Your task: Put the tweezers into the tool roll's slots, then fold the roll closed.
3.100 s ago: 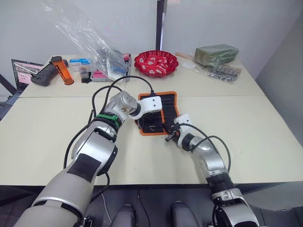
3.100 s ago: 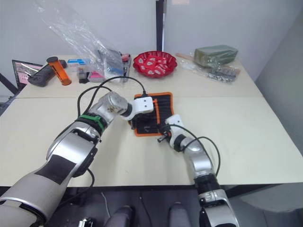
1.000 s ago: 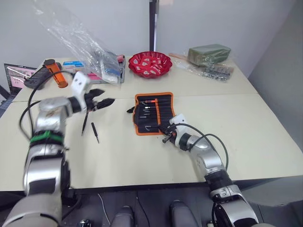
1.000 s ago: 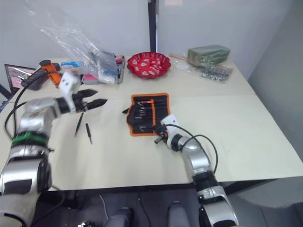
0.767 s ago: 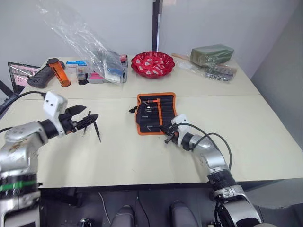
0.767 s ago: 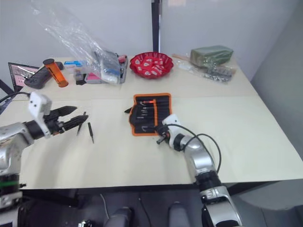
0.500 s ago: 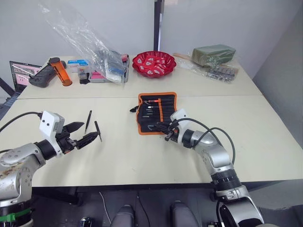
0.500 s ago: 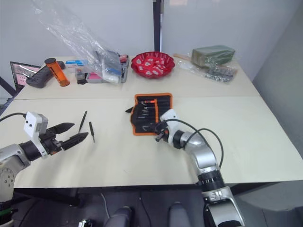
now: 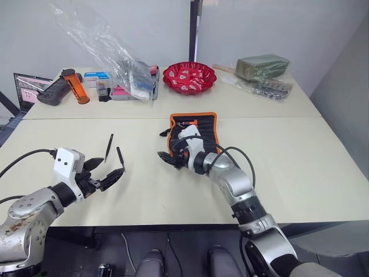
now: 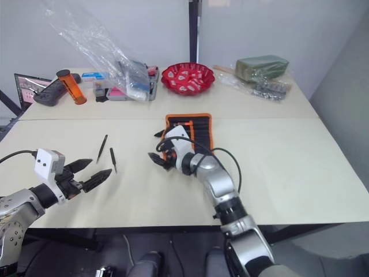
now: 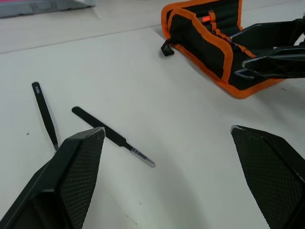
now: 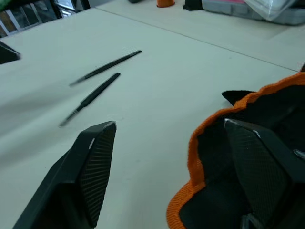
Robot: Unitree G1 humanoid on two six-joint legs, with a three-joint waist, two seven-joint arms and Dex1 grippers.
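My right gripper takes hold of the tool roll by its orange edge [image 12: 192,157] next, so its slots lie open for the tweezers.
The tool roll [image 9: 203,128], black with orange edging, lies at mid-table with its slots [image 9: 198,123] facing up. Its left edge is rumpled and raised [image 11: 209,45]. My right gripper [image 9: 168,159] is open at the roll's near left corner. The orange edge [image 12: 200,143] sits between its fingers, and one finger [image 12: 259,162] lies over the black fabric. Two tweezers [image 9: 108,143] [image 9: 120,157] lie loose on the table, left of the roll. My left gripper [image 9: 112,166] is open and empty, hovering just in front of them near the table's front left.
Along the back of the table stand a red bowl [image 9: 189,78], a crumpled plastic bag [image 9: 109,52] over a grey case, an orange cylinder [image 9: 75,86] and a green wrapped packet [image 9: 263,64]. The roll's black tie cord [image 9: 163,134] sticks out on the roll's left.
My right gripper has opened and swung left across the roll's near end to its left corner. My left arm has pulled back towards the front left, away from the roll.
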